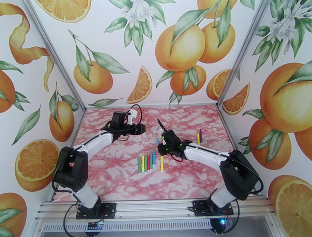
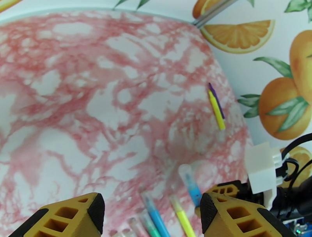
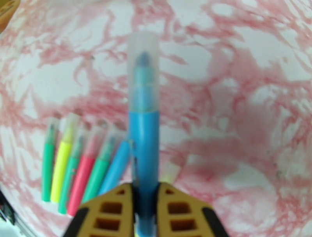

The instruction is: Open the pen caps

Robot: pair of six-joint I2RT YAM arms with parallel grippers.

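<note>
I will grab the translucent cap of the blue pen with my left gripper to pull it open, and the pen's body will stay in my right gripper.
My right gripper [image 3: 145,212] is shut on a blue pen [image 3: 144,140] that points away from the wrist camera, its translucent cap [image 3: 143,66] still on. From above, this gripper [image 1: 162,148] hovers over the table's middle with the blue pen [image 1: 159,141]. A row of several capped pens [image 1: 145,162] in green, yellow, red and blue lies just left of it, also seen as the row [image 3: 82,163]. A yellow pen [image 1: 161,163] lies beside them. My left gripper [image 1: 136,128] hangs open farther back, fingers [image 2: 70,218] wide apart and holding nothing.
A yellow pen [image 1: 198,137] and a purple pen [image 1: 200,135] lie together toward the right side, also visible as the pair [image 2: 216,107]. The pink marble tabletop [image 1: 117,179] is enclosed by orange-patterned walls [image 1: 112,48] on three sides.
</note>
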